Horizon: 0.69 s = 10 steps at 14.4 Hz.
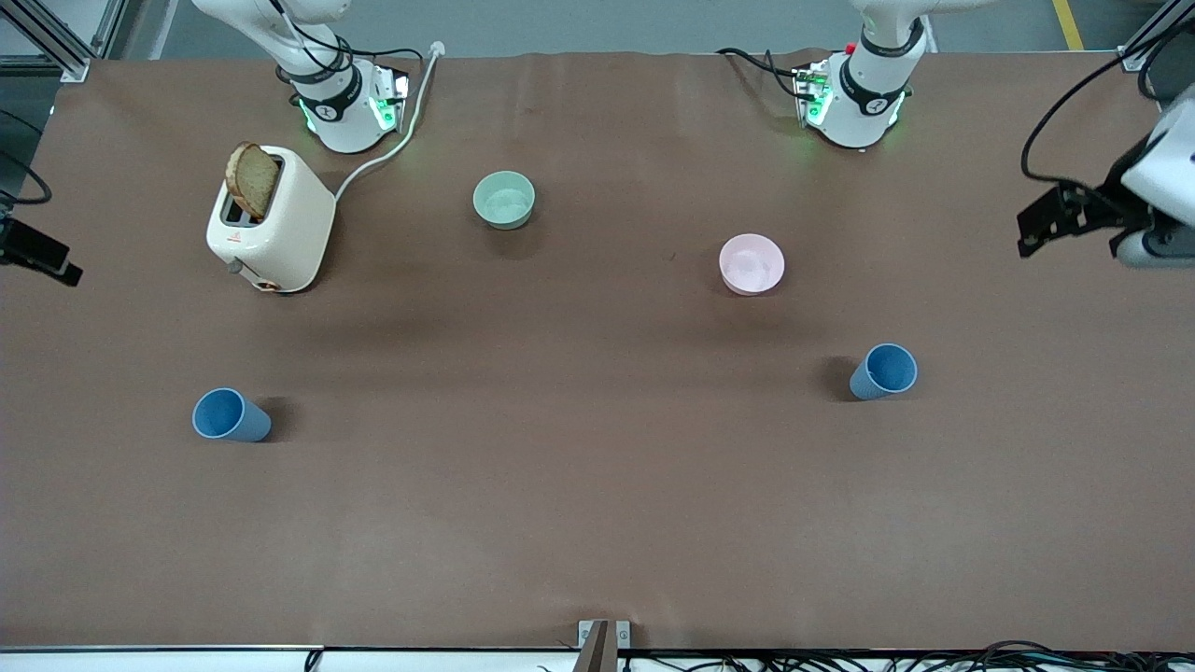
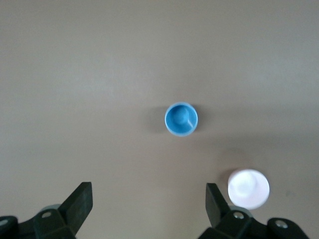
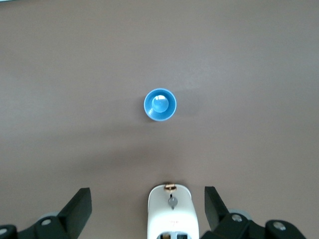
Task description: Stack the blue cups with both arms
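Note:
My left gripper is about to grab the cup beside the pink bowl by its rim [image 1: 892, 346], to stack the blue cup with the other blue cup [image 1: 231, 415].
Two blue cups stand upright and far apart on the brown table. One blue cup [image 1: 231, 415] is toward the right arm's end and shows in the right wrist view [image 3: 160, 105]. The other blue cup [image 1: 883, 371] is toward the left arm's end and shows in the left wrist view [image 2: 181, 119]. My left gripper [image 2: 148, 201] is open and empty, high over the table near the pink bowl. My right gripper [image 3: 147, 201] is open and empty, high over the table near the toaster. Both hands show only at the edges of the front view, the left [image 1: 1069, 219] and the right [image 1: 39, 254].
A cream toaster [image 1: 271, 219] with a slice of bread in it stands near the right arm's base, its cord running to the table's back edge. A mint-green bowl [image 1: 504, 200] and a pink bowl [image 1: 752, 264] sit farther from the front camera than the cups.

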### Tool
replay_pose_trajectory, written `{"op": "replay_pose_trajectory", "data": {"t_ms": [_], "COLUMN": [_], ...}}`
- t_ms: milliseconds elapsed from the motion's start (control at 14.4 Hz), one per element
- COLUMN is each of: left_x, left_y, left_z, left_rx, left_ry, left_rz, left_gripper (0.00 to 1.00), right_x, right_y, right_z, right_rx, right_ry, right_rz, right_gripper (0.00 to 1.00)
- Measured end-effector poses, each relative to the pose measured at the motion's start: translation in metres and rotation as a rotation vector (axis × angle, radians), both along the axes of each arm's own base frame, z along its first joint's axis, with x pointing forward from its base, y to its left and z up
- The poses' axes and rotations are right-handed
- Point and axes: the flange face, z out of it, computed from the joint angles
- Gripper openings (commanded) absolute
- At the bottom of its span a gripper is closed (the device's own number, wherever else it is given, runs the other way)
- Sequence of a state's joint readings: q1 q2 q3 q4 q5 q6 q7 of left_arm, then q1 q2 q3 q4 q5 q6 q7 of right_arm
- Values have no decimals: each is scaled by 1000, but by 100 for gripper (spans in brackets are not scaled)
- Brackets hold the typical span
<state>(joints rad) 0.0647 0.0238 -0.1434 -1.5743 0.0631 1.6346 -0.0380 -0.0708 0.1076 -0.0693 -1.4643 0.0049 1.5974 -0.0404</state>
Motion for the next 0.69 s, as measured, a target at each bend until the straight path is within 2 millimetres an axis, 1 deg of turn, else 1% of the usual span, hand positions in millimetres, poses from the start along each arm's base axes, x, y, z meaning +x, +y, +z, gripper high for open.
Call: {"op": "replay_pose_trajectory", "data": {"t_ms": [69, 138, 277, 415, 554, 692], "left_x": [9, 17, 30, 35, 34, 33], "left_y": [6, 11, 15, 14, 16, 17], "left_z": [-18, -40, -90, -144, -199, -247], "left_rx": [-3, -5, -12, -18, -26, -37], "left_ry": [-2, 0, -2, 1, 10, 13], "left_rz": [8, 15, 15, 8, 6, 5], "left_gripper": [100, 100, 100, 100, 100, 94], "right_x": [13, 27, 54, 73, 83, 83], "right_y": [-4, -10, -30, -50, -58, -56], "right_z": [-19, -43, -100, -161, -215, -258], "right_rx": [-3, -6, -16, -28, -35, -34], "right_ry": [3, 6, -2, -18, -22, -10], "right_rz": [21, 41, 76, 102, 120, 139], "right_gripper": [100, 100, 100, 100, 100, 100]}}
